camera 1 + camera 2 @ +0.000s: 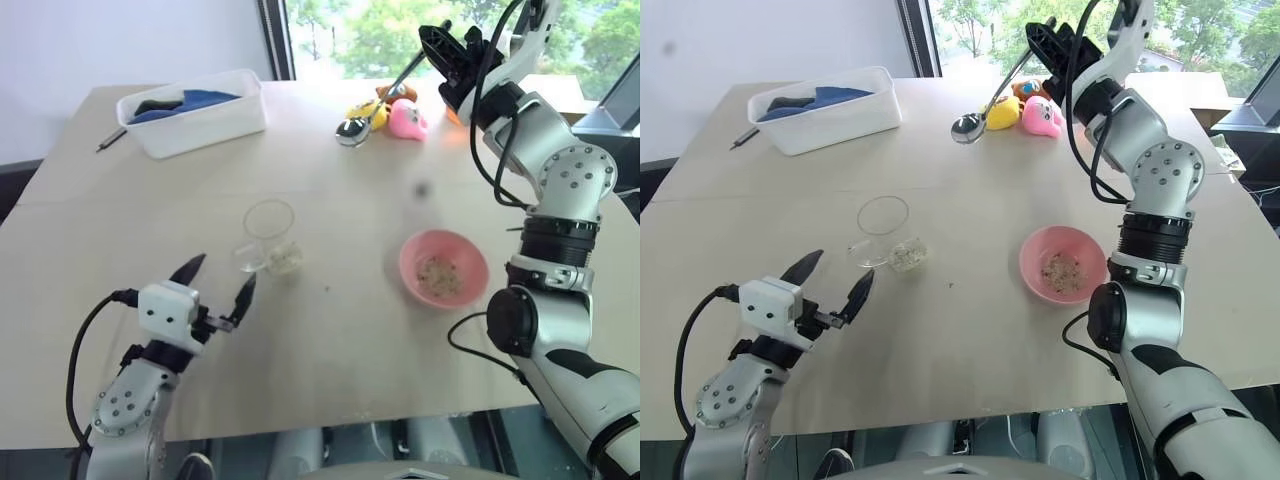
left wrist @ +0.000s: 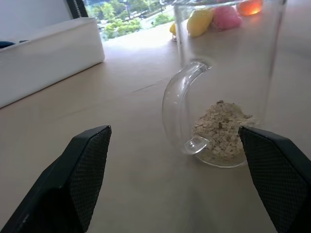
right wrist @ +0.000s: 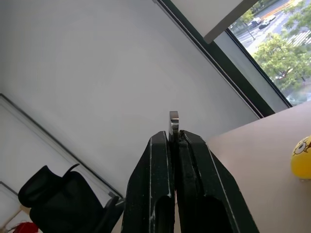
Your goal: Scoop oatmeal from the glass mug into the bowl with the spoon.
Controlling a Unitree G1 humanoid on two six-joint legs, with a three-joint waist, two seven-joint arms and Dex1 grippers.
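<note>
Loose oatmeal is heaped inside the glass mug, so I should next grab the mug by its curved handle with my left gripper to hold it upright.
The glass mug (image 1: pixel 270 235) stands mid-table with a small heap of pale oatmeal (image 1: pixel 284 260) on its bottom. My left gripper (image 1: pixel 225 271) hovers low just in front of it, open, with nothing between its fingers. In the left wrist view the mug's handle (image 2: pixel 180 109) faces the gap between them. The pink bowl (image 1: pixel 443 268) sits to the right and holds some oatmeal. My right gripper (image 1: pixel 440 45) is raised high at the back, shut on the spoon (image 1: pixel 352 131). The spoon's handle end (image 3: pixel 174 120) pokes out between the fingers, and its oval bowl hangs down to the left.
A white bin (image 1: pixel 195 115) with blue cloth stands at the back left, a dark pen (image 1: pixel 110 138) beside it. Yellow and pink toys (image 1: pixel 405 118) lie at the back under the raised spoon. The table's front edge runs just behind my left gripper.
</note>
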